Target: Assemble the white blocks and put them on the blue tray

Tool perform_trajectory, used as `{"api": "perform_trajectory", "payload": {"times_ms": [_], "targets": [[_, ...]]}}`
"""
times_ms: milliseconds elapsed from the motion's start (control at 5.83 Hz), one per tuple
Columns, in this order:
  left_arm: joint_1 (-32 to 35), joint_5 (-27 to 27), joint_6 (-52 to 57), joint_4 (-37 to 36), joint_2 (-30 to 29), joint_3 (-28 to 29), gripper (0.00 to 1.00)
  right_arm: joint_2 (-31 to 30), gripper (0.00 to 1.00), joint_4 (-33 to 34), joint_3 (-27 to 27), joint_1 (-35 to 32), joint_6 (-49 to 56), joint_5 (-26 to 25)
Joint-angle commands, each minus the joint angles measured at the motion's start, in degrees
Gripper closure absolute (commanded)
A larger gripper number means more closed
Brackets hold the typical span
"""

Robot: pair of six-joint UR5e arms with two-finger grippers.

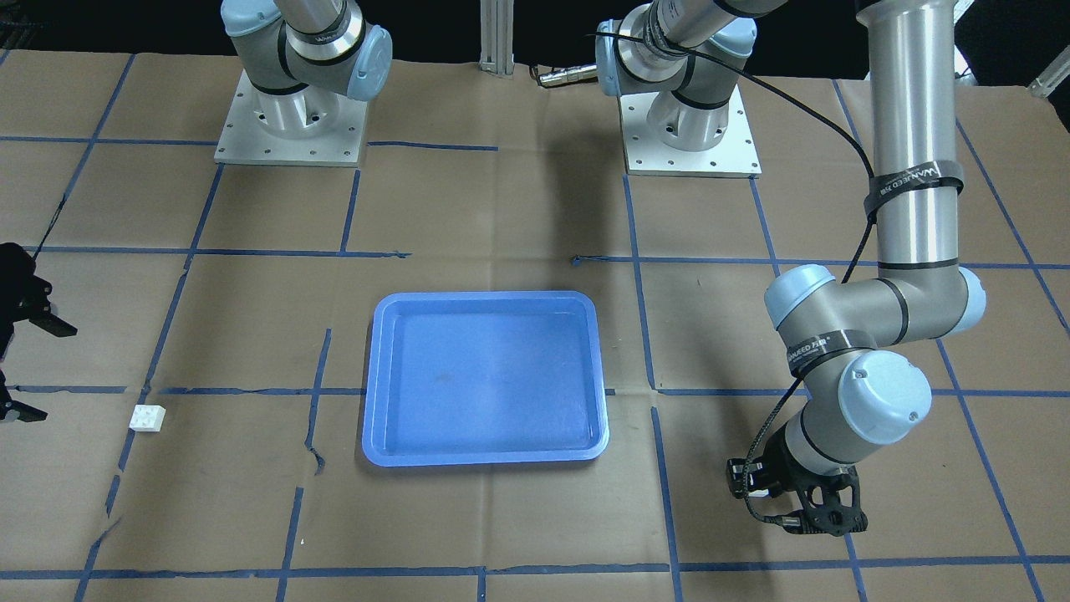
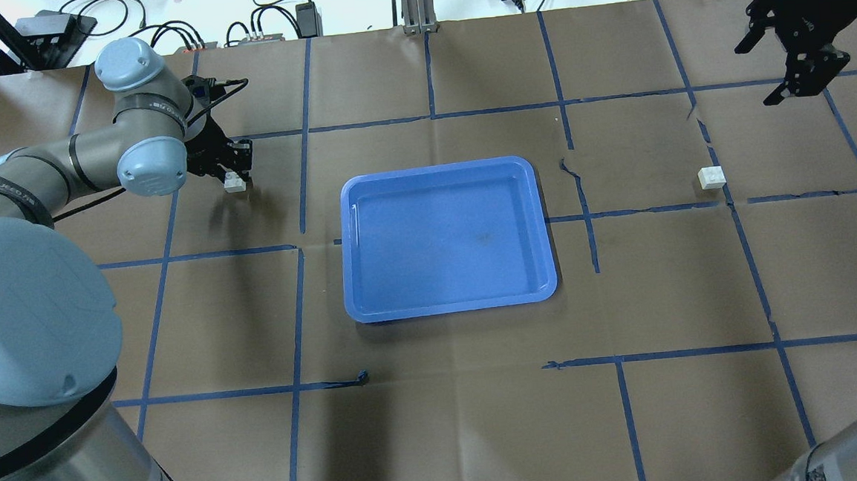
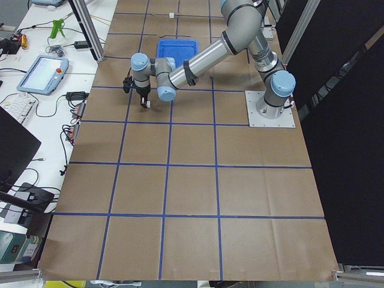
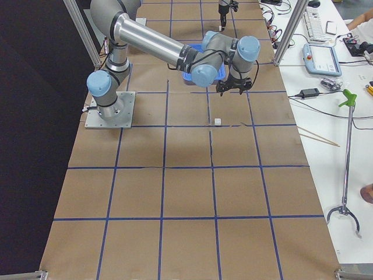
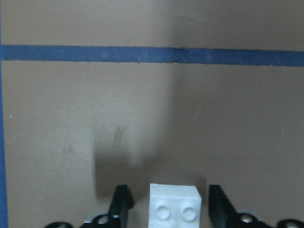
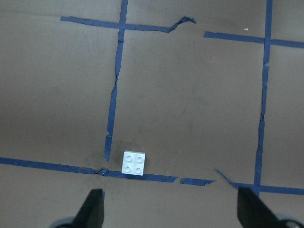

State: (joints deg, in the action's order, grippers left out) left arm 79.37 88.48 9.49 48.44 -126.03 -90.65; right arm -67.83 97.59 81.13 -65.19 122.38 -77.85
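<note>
My right gripper should next grab the white block on the tape line by its flat sides, so it can carry the block to the blue tray.
One white block (image 2: 234, 182) lies on the paper left of the blue tray (image 2: 439, 168). My left gripper (image 2: 234, 167) is low over it. In the left wrist view the block (image 5: 174, 205) sits between the open fingers (image 5: 121, 204), with a gap on each side. The other white block (image 2: 712, 177) lies studs up on a tape line right of the tray. It also shows in the right wrist view (image 6: 134, 163). My right gripper (image 2: 796, 47) is wide open and empty, raised beyond that block. The tray's bottom is bare.
The table is covered in brown paper with a blue tape grid, torn in places near the right block (image 1: 147, 417). The arm bases (image 1: 288, 125) stand at the robot's side. The left arm's elbow (image 1: 869, 334) hangs beside the tray (image 1: 485, 296).
</note>
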Motion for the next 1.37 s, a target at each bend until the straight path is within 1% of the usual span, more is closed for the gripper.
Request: {"api": "perform_trajectory", "payload": {"times_ms": [0,171,343,514,686,857,1029,1200], "targets": [[2.3,0.0,4.5,0.0,2.6,-1.4,0.90,4.6,0.00,0.3,0.6,3.3,3.1,5.4],[8.4,0.7,6.3,0.3,4.3,-1.3,0.90,7.1,0.00,0.4,0.7,3.5,7.1,5.6],[12.3,0.6,9.2,4.7,7.4,-0.3,0.90,8.4,0.00,0.7,1.0,4.1,7.3,8.0],[15.5,0.6,14.4,8.3,8.3,-0.4,0.90,9.5,0.00,0.7,2.0,5.1,7.2,10.4],[18.8,0.7,28.9,12.3,9.4,-0.3,0.90,10.1,0.00,1.3,3.1,6.4,7.1,12.2],[20.8,0.7,38.7,13.9,10.3,-1.4,0.89,10.9,0.00,3.4,3.9,6.6,7.0,12.7],[24.8,0.8,45.3,14.0,9.8,-1.5,0.89,11.3,0.00,3.7,4.9,6.7,7.0,13.1],[25.9,0.9,50.5,13.9,9.8,-1.2,0.90,11.2,0.00,5.0,7.6,6.7,7.0,13.1]]}}
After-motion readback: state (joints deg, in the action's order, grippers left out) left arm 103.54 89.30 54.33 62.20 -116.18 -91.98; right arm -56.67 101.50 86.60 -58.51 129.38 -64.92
